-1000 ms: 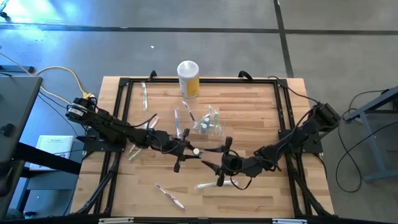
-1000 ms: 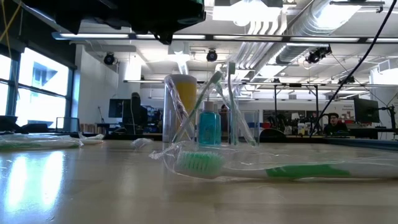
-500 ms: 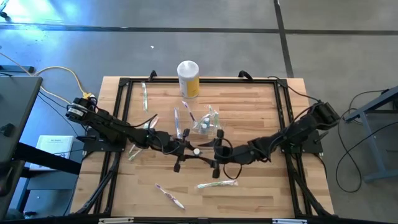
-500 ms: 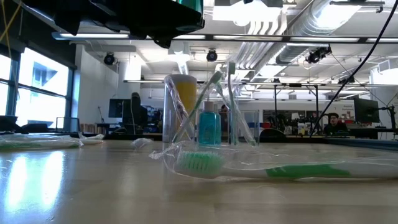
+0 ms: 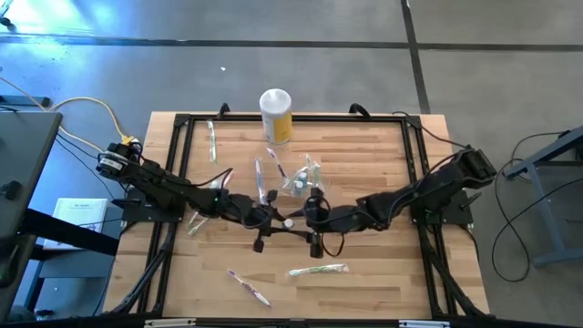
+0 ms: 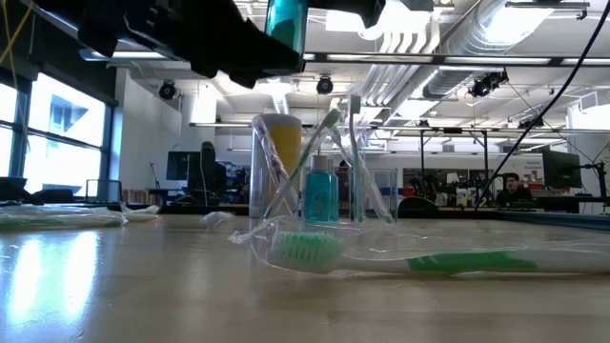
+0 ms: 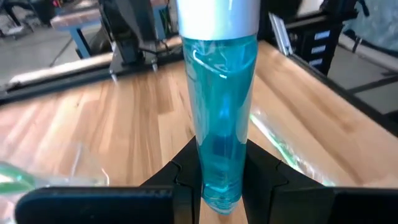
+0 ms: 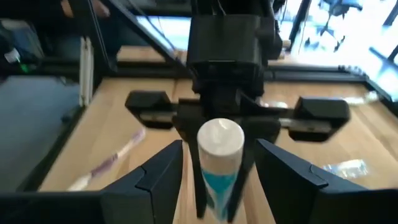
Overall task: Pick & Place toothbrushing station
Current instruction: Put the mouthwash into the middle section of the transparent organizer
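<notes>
The right gripper grabs the teal tube by its white-end with the cap point(image 8: 221, 138) next, to bring the tube to the clear holder with the toothbrushes.
My left gripper point(image 5: 273, 219) hangs over the table's middle, shut on a small teal tube point(image 7: 219, 112) with a white cap point(image 5: 288, 220). My right gripper point(image 5: 312, 221) faces it from the right, open. Its fingers point(image 8: 155, 177) stand on either side of the tube's cap point(image 8: 219, 138) without touching it. The clear holder point(image 5: 305, 182) stands just beyond, with wrapped toothbrushes leaning in it. A wrapped green toothbrush point(image 5: 319, 270) lies flat near the front, a pink one point(image 5: 248, 286) to its left. My left gripper pinches the tube's capless end point(image 7: 221, 190) between its two fingers. The fingers come nearly level from the table's left and lie along the tube. The tube sticks out past them, cap end toward the right gripper, lifted clear of the table.
A taller yellow canister point(image 5: 276, 114) with a white top stands at the far edge. Another wrapped toothbrush point(image 5: 211, 141) lies at the far left. A black frame point(image 5: 412, 182) borders the wooden top. In the low view the green toothbrush point(image 6: 400, 259) lies in front of the holder point(image 6: 319, 186).
My right gripper has swung from above the green toothbrush toward the table's middle, rolling its wrist, until its open fingers flank the tube's cap. The green toothbrush stays flat on the table. My left gripper has tipped slightly but kept its place.
</notes>
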You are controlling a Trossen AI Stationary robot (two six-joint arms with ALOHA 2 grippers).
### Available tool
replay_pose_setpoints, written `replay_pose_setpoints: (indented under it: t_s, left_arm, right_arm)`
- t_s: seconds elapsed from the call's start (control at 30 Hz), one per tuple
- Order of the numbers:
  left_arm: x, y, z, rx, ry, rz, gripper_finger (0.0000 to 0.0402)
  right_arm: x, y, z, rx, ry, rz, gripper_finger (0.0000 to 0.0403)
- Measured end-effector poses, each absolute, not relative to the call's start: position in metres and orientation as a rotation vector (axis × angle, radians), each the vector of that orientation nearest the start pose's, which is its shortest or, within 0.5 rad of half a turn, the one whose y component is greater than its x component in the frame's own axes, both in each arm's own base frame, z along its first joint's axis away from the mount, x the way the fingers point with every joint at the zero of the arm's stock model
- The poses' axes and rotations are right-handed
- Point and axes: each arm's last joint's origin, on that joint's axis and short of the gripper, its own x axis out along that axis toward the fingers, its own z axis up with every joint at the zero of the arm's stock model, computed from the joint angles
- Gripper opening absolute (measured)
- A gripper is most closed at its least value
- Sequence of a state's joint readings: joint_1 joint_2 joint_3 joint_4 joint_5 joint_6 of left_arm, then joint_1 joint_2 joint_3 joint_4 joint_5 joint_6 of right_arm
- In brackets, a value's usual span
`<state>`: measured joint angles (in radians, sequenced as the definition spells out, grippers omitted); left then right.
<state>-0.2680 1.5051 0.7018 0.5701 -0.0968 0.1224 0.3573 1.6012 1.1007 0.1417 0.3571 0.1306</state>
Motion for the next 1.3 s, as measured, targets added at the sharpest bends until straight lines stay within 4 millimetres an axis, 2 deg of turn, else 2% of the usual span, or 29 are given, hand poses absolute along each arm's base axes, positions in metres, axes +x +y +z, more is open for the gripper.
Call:
replay_pose_setpoints:
  t_s: [0.2, 0.47, 0.7, 1.03, 1.3]
  left_arm:
    - [0.305, -0.081, 0.213, 0.169, 0.391, -0.188, 0.0065]
    - [0.311, -0.083, 0.23, 0.174, 0.526, -0.188, 0.0065]
    - [0.312, -0.083, 0.232, 0.174, 0.54, -0.188, 0.0065]
    - [0.312, -0.083, 0.232, 0.179, 0.537, -0.188, 0.0065]
    - [0.312, -0.083, 0.232, 0.193, 0.532, -0.198, 0.0065]
  right_arm:
    - [0.342, 0.118, 0.279, 0.055, 0.418, -0.013, 0.0191]
    - [0.341, 0.114, 0.272, 0.065, 0.511, 0.001, 0.0191]
    - [0.342, 0.113, 0.271, 0.078, 0.515, 0.031, 0.0191]
    - [0.348, 0.097, 0.271, 0.114, 0.517, 0.047, 0.019]
    - [0.349, 0.097, 0.271, 0.104, 0.513, 0.086, 0.0155]
